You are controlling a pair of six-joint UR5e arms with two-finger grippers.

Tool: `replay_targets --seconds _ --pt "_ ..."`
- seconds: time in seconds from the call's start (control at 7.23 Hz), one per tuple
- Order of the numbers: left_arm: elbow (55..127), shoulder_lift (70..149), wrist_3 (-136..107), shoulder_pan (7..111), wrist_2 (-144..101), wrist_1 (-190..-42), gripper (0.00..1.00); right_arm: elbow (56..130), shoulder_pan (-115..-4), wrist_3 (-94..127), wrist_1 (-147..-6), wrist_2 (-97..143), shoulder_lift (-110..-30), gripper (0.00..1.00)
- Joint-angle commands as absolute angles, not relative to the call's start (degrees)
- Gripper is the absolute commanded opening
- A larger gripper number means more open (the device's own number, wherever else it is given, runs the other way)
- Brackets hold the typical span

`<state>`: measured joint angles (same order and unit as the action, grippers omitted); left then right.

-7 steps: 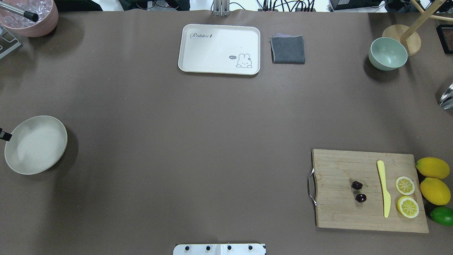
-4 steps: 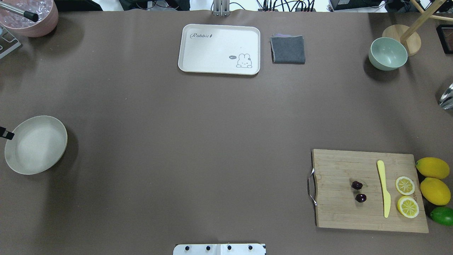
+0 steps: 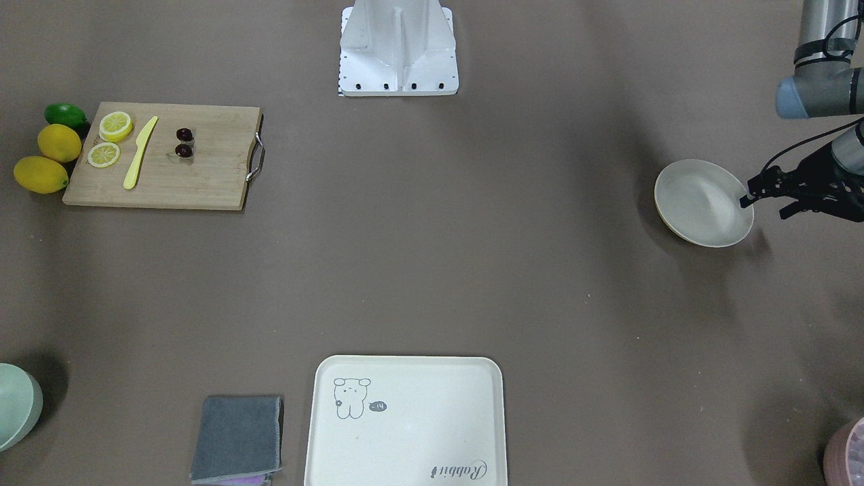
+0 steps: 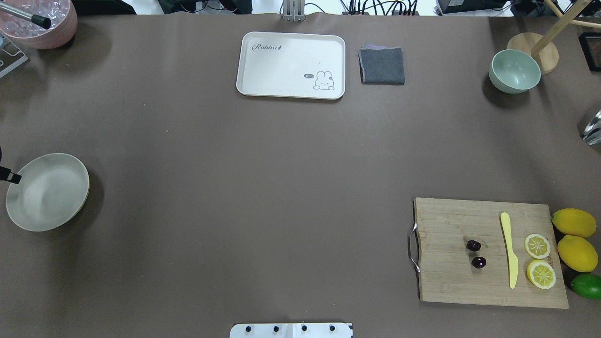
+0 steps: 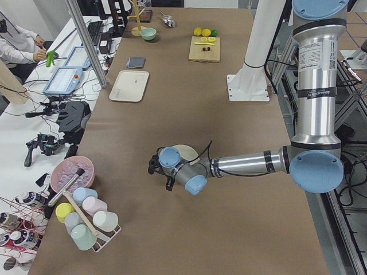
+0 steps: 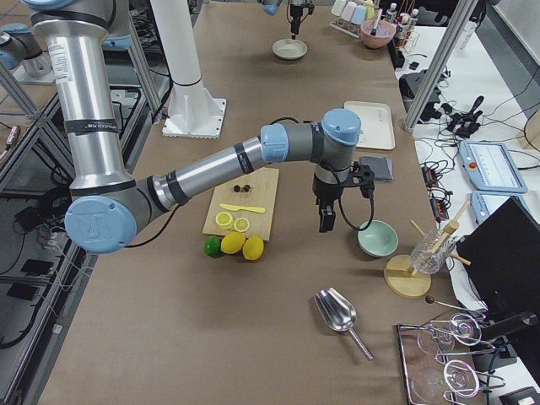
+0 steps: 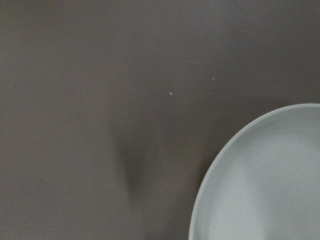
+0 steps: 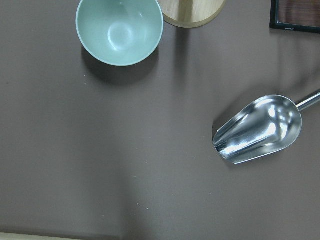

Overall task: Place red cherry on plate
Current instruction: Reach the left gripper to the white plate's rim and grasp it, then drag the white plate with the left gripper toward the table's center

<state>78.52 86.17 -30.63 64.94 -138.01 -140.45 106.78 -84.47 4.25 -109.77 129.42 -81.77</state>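
Observation:
Next, my left gripper pinches the plate by its thin raised rim, since the plate spreads far wider than my fingers open.
The red cherry [image 4: 475, 253], two tiny dark maroon fruits, lies near the middle of the wooden cutting board [image 4: 450, 281] at the right front, also seen as the cherry [image 3: 183, 142]. The cream plate [image 4: 47, 192] sits bare at the far left, plate [image 3: 702, 202]. My left gripper [image 3: 763, 207] hovers at the plate's outer rim, its two black fingers apart with nothing between them; one fingertip [image 4: 10, 177] shows overhead. My right gripper [image 6: 326, 221] hangs open over the table between the board and the green bowl.
On the board lie a yellow knife [image 4: 509, 249] and two lemon slices [image 4: 539, 260]. Lemons [image 4: 575, 237] and a lime [image 4: 587, 285] sit to its right. A rabbit tray [image 4: 291, 65], grey cloth [image 4: 382, 65], green bowl [image 4: 514, 71] and metal scoop [image 8: 260, 130] stand farther off.
The left gripper's fingertip at the plate's rim has crept slightly inward in the overhead view. The cherry, plate and board have not moved.

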Motion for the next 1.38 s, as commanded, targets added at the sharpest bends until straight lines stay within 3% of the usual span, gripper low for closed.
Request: replay_targets --seconds 0.0,0.14,0.28,0.97,1.25 --pt "78.05 86.22 -35.14 63.9 -137.9 -143.43 0.5 106.61 -84.46 4.22 -109.78 129.46 -81.83 1.0" --pt "78.05 86.13 -35.24 63.9 -137.9 -143.44 0.05 106.61 -84.46 4.22 -109.78 129.55 -81.83 1.0" --pt "77.96 85.96 -35.42 63.9 -137.9 -143.35 0.0 106.61 -84.46 4.22 -109.78 129.38 -81.74 1.0" --pt "80.67 86.66 -41.03 64.16 -143.13 -142.65 0.0 106.61 -84.46 4.22 -109.78 129.29 -81.65 1.0" --pt "82.95 88.67 -47.17 69.75 -152.45 -142.12 0.0 106.61 -84.46 4.22 -109.78 129.2 -81.65 1.0"
